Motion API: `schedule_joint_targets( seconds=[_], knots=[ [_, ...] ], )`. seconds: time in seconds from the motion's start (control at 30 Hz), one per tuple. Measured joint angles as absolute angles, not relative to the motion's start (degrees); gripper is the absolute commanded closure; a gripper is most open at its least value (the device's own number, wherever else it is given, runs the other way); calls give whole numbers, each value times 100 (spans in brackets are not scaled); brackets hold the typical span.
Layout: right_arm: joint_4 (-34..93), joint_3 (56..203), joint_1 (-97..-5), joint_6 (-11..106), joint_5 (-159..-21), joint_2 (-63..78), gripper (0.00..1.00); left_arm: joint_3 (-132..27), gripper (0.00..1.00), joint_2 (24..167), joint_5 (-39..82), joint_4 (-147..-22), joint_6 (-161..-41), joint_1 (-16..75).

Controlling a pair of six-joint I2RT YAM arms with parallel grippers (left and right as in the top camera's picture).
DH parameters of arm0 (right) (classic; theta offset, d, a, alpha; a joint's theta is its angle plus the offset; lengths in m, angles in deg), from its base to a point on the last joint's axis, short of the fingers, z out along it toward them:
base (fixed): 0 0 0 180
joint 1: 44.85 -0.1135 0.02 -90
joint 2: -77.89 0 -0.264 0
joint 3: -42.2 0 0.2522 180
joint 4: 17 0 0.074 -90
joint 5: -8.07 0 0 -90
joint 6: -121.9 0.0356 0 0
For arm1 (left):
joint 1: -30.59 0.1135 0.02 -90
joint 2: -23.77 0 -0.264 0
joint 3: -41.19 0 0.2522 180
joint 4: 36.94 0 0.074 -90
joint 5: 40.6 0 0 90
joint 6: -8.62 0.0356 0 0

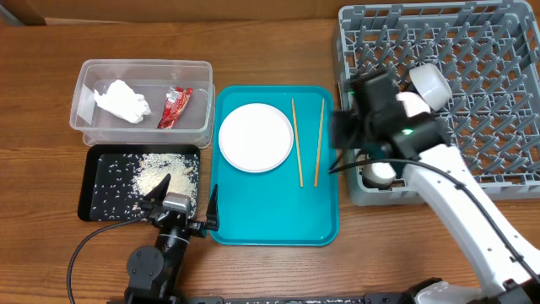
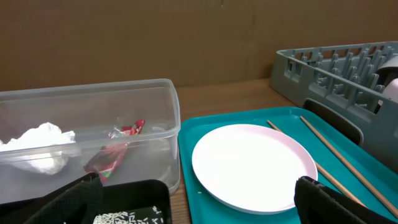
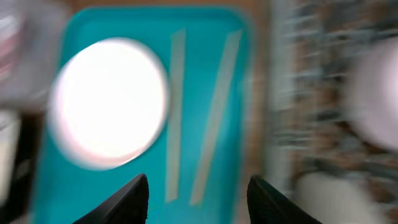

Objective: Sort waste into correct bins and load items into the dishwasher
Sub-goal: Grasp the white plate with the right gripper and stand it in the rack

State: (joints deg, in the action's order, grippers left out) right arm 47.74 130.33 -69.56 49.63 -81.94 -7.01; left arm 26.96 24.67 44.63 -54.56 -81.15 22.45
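My right gripper is to pick up the white plate [image 1: 256, 137] next, by its rim on the chopstick side. The opposite edge of the plate then stays free to load into the rack.
A clear tub [image 1: 84, 101] holds the white tissue [image 1: 122, 100] and the red wrapper [image 1: 175, 107]; both also show in the left wrist view, tissue [image 2: 37, 140] and wrapper [image 2: 115, 152]. The black tray [image 1: 97, 198] holds rice grains [image 1: 160, 173]. The white plate [image 1: 256, 137] and two chopsticks [image 1: 297, 143] lie on the teal tray [image 1: 270, 215]. The grey rack [image 1: 489, 127] holds a bowl [image 1: 430, 84] and a cup [image 1: 380, 174]. My left gripper [image 1: 184, 199] is open and empty between the black tray and the teal tray. My right gripper [image 1: 342, 128] is open and empty over the teal tray's right edge; its wrist view is blurred, showing the plate [image 3: 109, 102].
The rack's left wall [image 2: 323, 81] stands just right of the teal tray. The right arm [image 1: 456, 203] reaches across the rack's front left corner. Bare wood table [image 1: 42, 169] lies left of the bins.
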Motion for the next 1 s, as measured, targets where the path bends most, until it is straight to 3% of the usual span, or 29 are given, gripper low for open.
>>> schedule_joint_targets(
  seconds=[0.23, 0.6, 0.67, 0.77, 1.0],
  knots=[
    [3981, 13033, -7710, 5304, -9130, -1525, 52, 2696, 0, 2467, 4463, -5454, -8115, 2245],
    [3275, 13031, -7833, 6797, -8806, -3337, 57, 2696, 0, 2467, 4463, -5454, -8115, 2245],
    [3268, 13031, -7833, 6996, -8826, -3521, 63, 2696, 0, 2467, 4463, -5454, -8115, 2245],
    [3196, 13031, -7841, 7193, -8904, -3630, 94, 2696, 0, 2467, 4463, -5454, -8115, 2245],
    [3362, 13033, -7881, 7390, -8981, -3602, 96, 2696, 0, 2467, 4460, -5454, -8115, 2245]
  ],
)
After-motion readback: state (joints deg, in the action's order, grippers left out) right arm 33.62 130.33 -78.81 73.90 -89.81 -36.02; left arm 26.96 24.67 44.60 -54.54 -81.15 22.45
